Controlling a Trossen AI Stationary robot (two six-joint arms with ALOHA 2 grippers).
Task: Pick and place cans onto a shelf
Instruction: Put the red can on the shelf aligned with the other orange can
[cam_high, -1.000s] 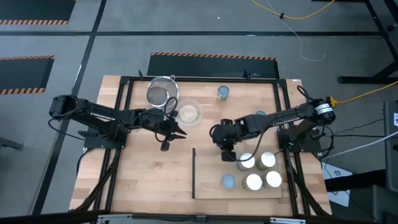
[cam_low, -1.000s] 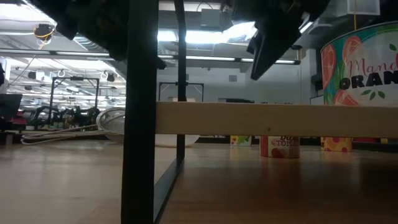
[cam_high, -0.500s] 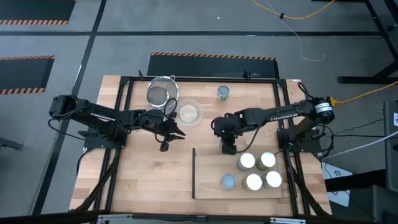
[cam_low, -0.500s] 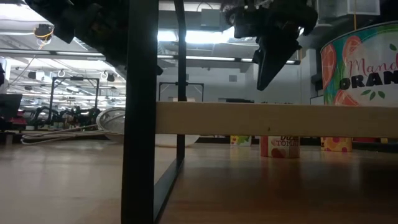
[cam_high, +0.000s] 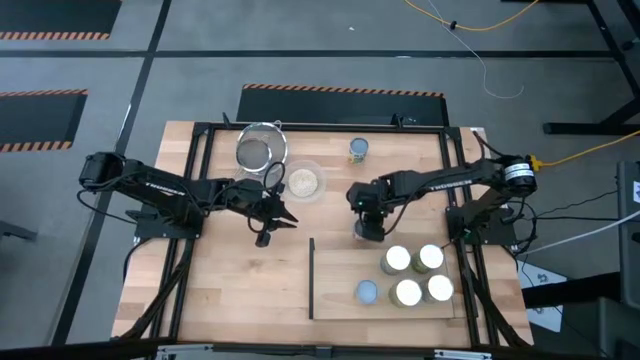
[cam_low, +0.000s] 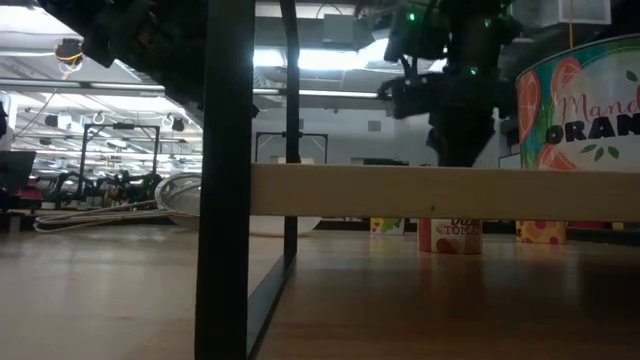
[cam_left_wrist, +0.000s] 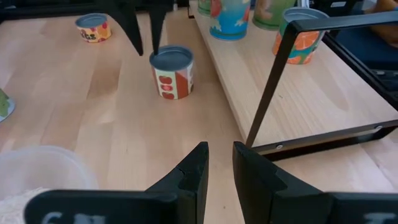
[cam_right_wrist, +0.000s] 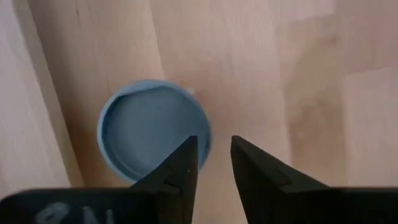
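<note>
The blue-topped can needs to go on the shelf, so my right gripper should grab the can by its top rim (cam_right_wrist: 204, 116) next.
A can with a pale blue top and a red-and-white label (cam_left_wrist: 172, 71) stands on the table just off the shelf's far edge; it also shows in the right wrist view (cam_right_wrist: 152, 134) and the low view (cam_low: 450, 235). My right gripper (cam_right_wrist: 214, 158) hangs right above it, pointing down, fingers close together and clear of it; it shows too in the high view (cam_high: 368, 226). Several cans (cam_high: 415, 275) stand on the light-wood shelf (cam_high: 340, 265) with its dark upright edge (cam_high: 311, 278). My left gripper (cam_high: 278, 214) waits part open and empty to the shelf's far left.
A mesh strainer (cam_high: 258, 150) and a clear bowl of grains (cam_high: 303, 181) stand at the far left, close to my left gripper. Another can (cam_high: 358, 150) stands near the far edge. Bare tabletop lies left of the shelf's upright edge.
My right gripper has gone from over the shelf's far-left corner a little toward the table's far edge and tipped upright, so that its fingers now point straight down over the red-labelled can. The cans have stayed where they were.
</note>
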